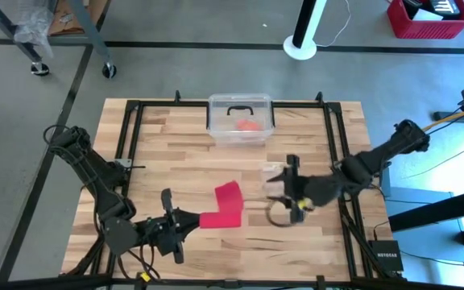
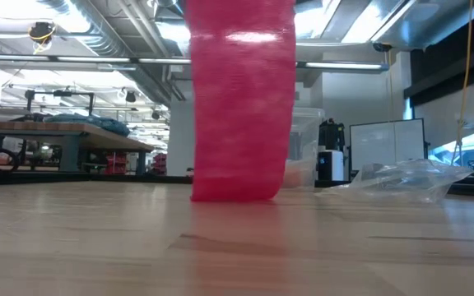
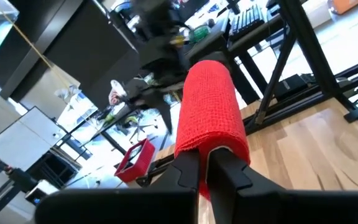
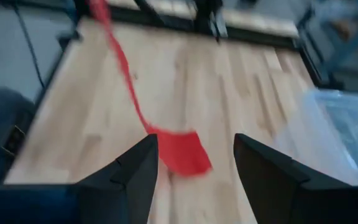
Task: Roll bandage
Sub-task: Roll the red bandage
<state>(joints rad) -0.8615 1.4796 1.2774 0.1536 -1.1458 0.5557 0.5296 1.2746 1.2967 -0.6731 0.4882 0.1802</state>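
Observation:
My right gripper grabs the bandage by its loose end [image 4: 188, 154] next, since the bandage runs slack [image 4: 127, 73] from my left gripper down to the wood.
The bandage [image 1: 222, 208] is a bright red cloth band, unrolled. My left gripper [image 1: 192, 221] is at the near left of the table and is shut on one end of it; the left wrist view [image 3: 205, 168] shows this too. From there the band runs to its other end [image 4: 179, 152], which lies on the wood. In the low view the bandage [image 2: 241, 107] stands as a wide red strip down to the tabletop. My right gripper [image 1: 272, 189] is open and empty, just right of the band's free end, and its fingers frame that end in the right wrist view [image 4: 194, 168]. My left gripper pinches the band's end [image 3: 211, 140] between its two shut fingers. The fingers come from the table's left side. The cloth bulges over the fingertips, so one layer or several cannot be told. The held end is off the table and the far end rests on the wood.
A clear plastic box [image 1: 240, 121] with an orange-red lump inside stands at the far middle. A crinkly clear plastic bag [image 2: 401, 177] lies near my right gripper. A black frame [image 1: 127, 137] runs along the table's left, right and far sides.

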